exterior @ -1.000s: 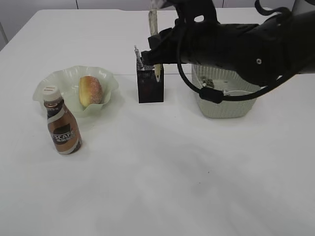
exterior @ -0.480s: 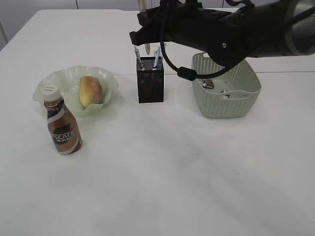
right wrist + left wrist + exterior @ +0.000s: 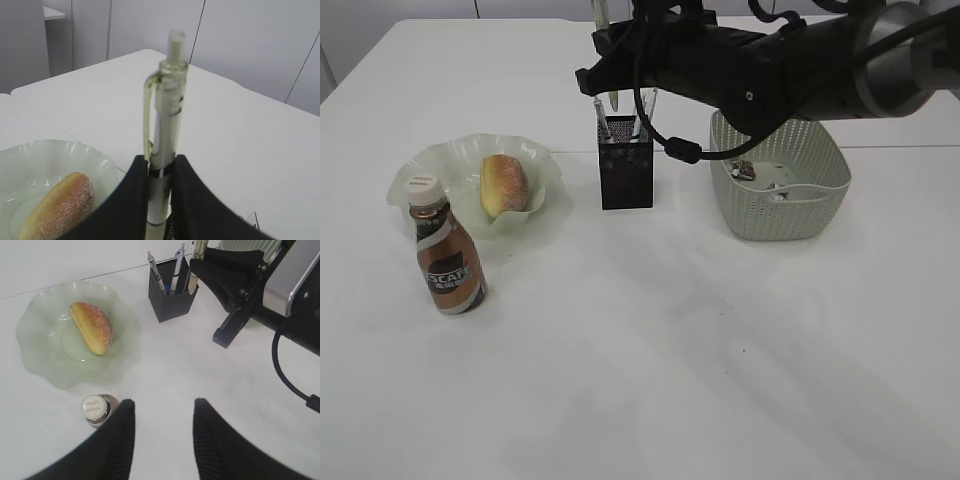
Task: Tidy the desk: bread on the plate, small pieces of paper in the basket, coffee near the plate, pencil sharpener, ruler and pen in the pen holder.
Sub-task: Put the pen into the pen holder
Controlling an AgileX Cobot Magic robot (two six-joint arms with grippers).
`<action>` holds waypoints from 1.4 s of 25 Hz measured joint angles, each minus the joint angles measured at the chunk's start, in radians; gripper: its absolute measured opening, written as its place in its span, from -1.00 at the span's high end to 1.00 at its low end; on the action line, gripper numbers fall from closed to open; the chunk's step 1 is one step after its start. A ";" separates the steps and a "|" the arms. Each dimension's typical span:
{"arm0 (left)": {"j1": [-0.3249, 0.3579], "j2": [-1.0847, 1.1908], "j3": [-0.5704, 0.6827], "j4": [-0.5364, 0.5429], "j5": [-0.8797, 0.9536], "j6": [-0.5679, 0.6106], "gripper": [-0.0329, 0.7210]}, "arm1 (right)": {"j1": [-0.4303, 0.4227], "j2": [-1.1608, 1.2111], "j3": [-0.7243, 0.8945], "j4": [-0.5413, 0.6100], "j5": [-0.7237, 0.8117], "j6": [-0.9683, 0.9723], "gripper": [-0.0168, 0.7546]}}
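Observation:
The clear pen's lower end is now above the rim of the black mesh holder (image 3: 625, 168), so my right gripper keeps hold of the pen until that end is lower in.
My right gripper (image 3: 610, 70) is shut on a clear pen (image 3: 602, 12) with a yellowish clip, held upright over the black mesh pen holder (image 3: 625, 168). The right wrist view shows the pen (image 3: 165, 120) pinched between the fingertips (image 3: 161, 165). Two other pens stand in the holder (image 3: 172, 292). I cannot make out the ruler or the pencil sharpener. The bread (image 3: 503, 185) lies on the pale green plate (image 3: 420, 170). The coffee bottle (image 3: 446, 258) stands just in front of the plate. My left gripper (image 3: 162, 410) hangs open and empty high above the table, with the bottle's cap (image 3: 95, 408) in view below.
A pale green basket (image 3: 782, 212) sits right of the holder with small pieces of paper (image 3: 741, 169) inside. The right arm (image 3: 790, 70) stretches across the back of the table over the basket. White tabletop fills the front half.
The right arm has shifted a little back and left with the pen, above the pen holder. The left gripper has stayed put.

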 joint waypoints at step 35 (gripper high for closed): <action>0.000 0.000 0.000 0.000 0.000 0.000 0.14 | -0.060 0.276 -0.241 0.081 0.021 0.015 0.77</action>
